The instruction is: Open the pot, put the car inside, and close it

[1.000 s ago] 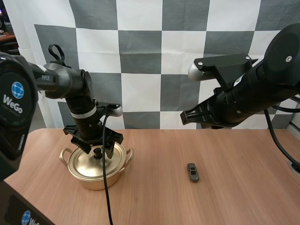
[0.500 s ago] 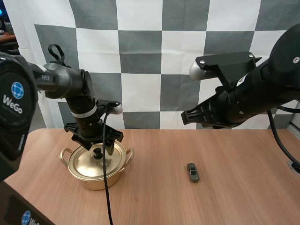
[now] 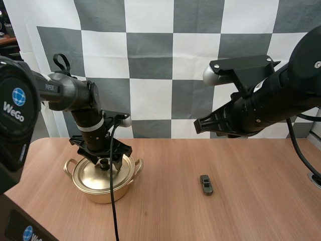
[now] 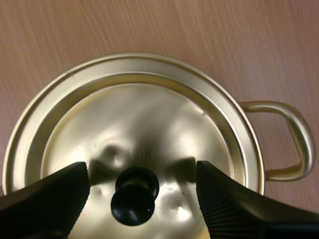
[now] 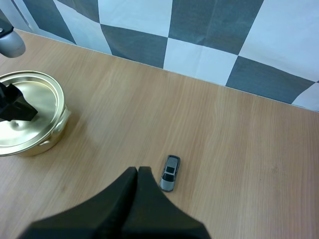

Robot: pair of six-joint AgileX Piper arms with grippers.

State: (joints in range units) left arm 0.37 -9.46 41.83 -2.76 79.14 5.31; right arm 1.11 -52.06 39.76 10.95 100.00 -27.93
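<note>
I need to pick up the lid by its narrow black knob (image 3: 104, 163) with my left gripper next, because the lid is wider than my open fingers.
A gold pot (image 3: 103, 176) with its lid (image 4: 134, 134) on stands at the table's left. My left gripper (image 3: 104, 161) hangs low over the lid, open, one finger on each side of the black knob (image 4: 134, 195) without touching it. A small grey toy car (image 3: 206, 184) lies on the wood to the right of the pot, also seen as the car (image 5: 170, 173) just beyond my right gripper (image 5: 137, 172). That gripper is shut on nothing and held high above the table (image 3: 241, 216). The pot (image 5: 30, 113) shows far off to its side.
The pot's side handle (image 4: 284, 139) juts toward the table's middle. Bare wood lies between pot and car and around the car.
My left gripper has dropped a little closer onto the lid knob. The right arm has barely shifted. The car and pot have not moved.
</note>
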